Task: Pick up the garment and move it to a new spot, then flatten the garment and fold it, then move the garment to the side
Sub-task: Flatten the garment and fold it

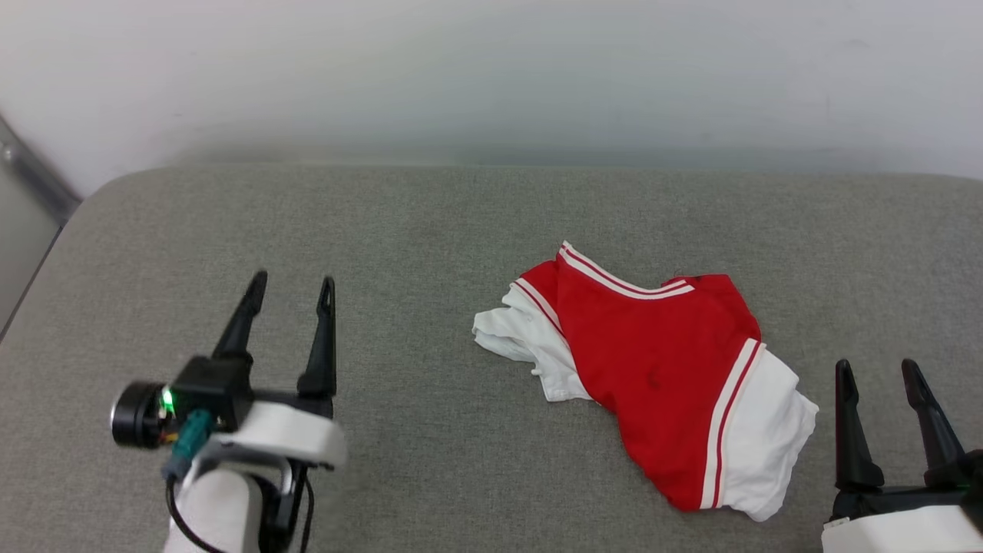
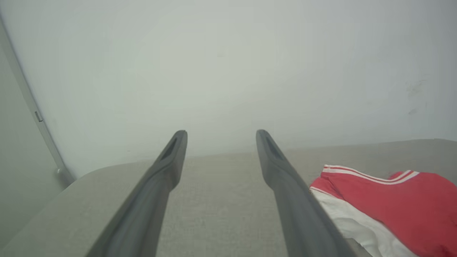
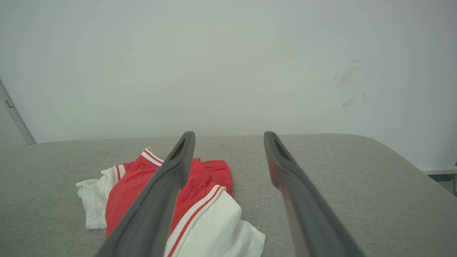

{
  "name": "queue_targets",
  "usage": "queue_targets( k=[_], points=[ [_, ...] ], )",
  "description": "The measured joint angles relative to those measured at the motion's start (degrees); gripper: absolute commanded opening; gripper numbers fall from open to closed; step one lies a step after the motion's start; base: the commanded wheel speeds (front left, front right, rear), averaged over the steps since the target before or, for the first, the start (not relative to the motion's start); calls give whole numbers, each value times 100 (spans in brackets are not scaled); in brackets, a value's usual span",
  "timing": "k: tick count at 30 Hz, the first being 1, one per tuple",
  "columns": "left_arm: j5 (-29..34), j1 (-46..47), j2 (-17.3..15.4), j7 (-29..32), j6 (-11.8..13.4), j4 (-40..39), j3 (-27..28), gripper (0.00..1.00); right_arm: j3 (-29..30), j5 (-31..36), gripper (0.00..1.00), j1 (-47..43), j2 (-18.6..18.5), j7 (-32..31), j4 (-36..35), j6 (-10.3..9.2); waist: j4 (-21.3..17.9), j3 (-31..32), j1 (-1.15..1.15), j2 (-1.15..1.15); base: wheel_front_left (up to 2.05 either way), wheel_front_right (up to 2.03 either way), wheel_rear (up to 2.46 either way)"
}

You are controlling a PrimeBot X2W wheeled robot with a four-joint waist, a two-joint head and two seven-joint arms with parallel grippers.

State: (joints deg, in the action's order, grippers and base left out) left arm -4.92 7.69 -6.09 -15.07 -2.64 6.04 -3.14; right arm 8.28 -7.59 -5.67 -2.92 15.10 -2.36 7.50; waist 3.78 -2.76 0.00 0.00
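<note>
My left gripper picks up the garment (image 1: pixel 653 361) by the edge of its crumpled white sleeve (image 1: pixel 483 326) next, where loose folds stand up beside the flatter red body.
The garment (image 1: pixel 653 361), a red T-shirt with white sleeves and red-and-white striped trim, lies crumpled right of centre on the grey padded surface (image 1: pixel 430 230); its chest print is hidden. It also lies at the lower right of the left wrist view as the garment (image 2: pixel 389 203) and at the lower left of the right wrist view as the garment (image 3: pixel 132 185). My left gripper (image 1: pixel 292 288) is open, well to the garment's left, holding nothing. My right gripper (image 1: pixel 878 371) is open just right of the garment's white sleeve, also with nothing in it.
A pale wall (image 1: pixel 491 69) rises right behind the grey surface. The surface's rounded left corner (image 1: pixel 100 192) drops off beside a grey metal strip (image 1: pixel 31 173). In the right wrist view the surface's right edge (image 3: pixel 410 160) curves down.
</note>
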Motion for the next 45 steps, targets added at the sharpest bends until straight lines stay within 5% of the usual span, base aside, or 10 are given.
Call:
queue_targets(
  k=[4,11,31,45],
  points=[
    [-46,970,-237,0,-297,219,-29,100,-45,32,100,160,1,0,-75,0,-51,-173,0,0,0,0,0],
    [-431,2652,-669,241,-460,1050,-521,100,-87,104,100,443,1,-1,-168,0,-201,-582,1,0,0,0,0],
    [-3822,5345,-2179,4841,-476,1641,-4256,100,-163,169,100,1033,0,0,-308,0,-607,-1617,1,0,0,0,0],
    [-4900,5640,-2593,5985,-476,1744,-6098,100,-297,54,100,1289,0,-1,-324,0,-930,-2140,1,0,0,0,0]
  ],
)
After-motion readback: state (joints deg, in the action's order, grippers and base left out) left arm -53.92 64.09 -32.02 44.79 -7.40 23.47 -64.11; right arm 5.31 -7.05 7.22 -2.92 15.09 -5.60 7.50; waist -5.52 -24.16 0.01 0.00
